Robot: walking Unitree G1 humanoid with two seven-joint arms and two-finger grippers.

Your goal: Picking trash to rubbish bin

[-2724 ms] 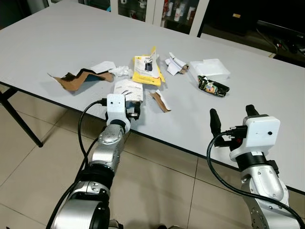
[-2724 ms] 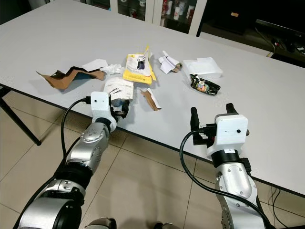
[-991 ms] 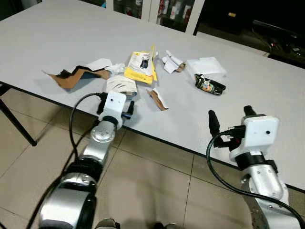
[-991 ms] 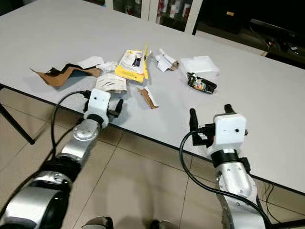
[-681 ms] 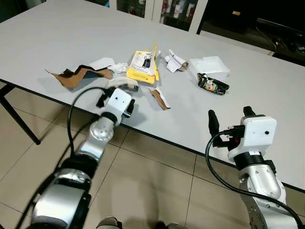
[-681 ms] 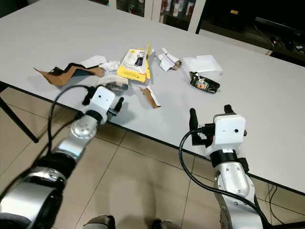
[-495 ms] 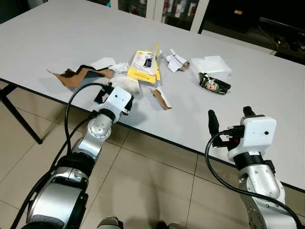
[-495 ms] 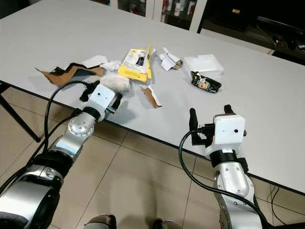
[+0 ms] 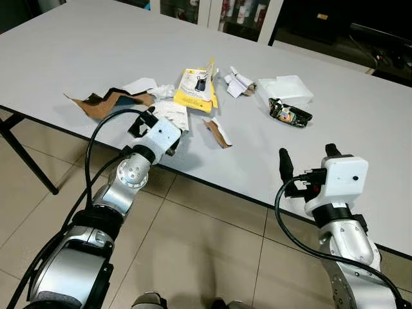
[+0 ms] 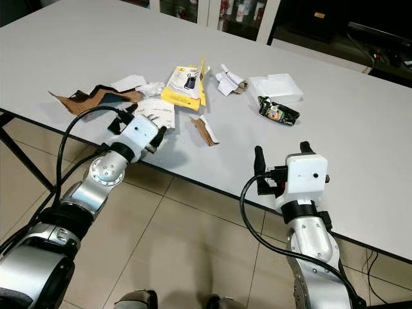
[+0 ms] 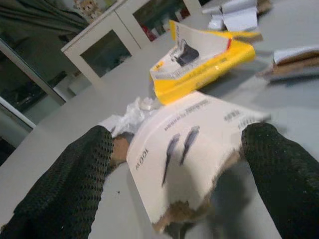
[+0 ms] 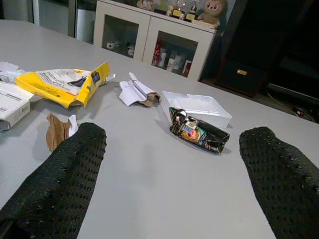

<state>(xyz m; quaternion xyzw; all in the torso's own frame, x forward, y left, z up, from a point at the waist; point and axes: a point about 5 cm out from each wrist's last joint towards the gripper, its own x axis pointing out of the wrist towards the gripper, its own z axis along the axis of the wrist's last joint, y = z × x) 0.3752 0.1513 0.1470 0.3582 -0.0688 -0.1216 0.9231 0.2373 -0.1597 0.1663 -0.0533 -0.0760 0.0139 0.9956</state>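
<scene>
The left gripper should next grab the printed card by its torn brown edge [image 11: 185, 213], which arches up from the table, to pick the card up.
Trash lies scattered on the grey table [image 9: 77, 51]. A white printed card with a torn edge [image 9: 172, 116] lies near the front edge. My left gripper [image 9: 161, 123] is at it, open, and in the left wrist view the card [image 11: 194, 134] lies between the two spread fingers [image 11: 75, 179]. Behind the card are a yellow package [image 9: 196, 87] and a crumpled tissue [image 9: 164, 91]. My right gripper [image 9: 308, 158] is open and holds nothing, low over the front edge. A dark snack wrapper [image 12: 199, 134] lies ahead of it.
Torn brown cardboard [image 9: 103, 102] lies at the left. A small brown scrap [image 9: 217, 132] lies mid-table, with crumpled white paper [image 9: 238, 82] and a white plastic lid [image 9: 284, 87] farther back. Tiled floor [image 9: 212, 244] runs below the table edge. A black table leg [image 9: 26, 161] stands at the left.
My left gripper has risen a little above the white card. The card bulged up half a second ago and now lies flatter. The right arm has stayed put.
</scene>
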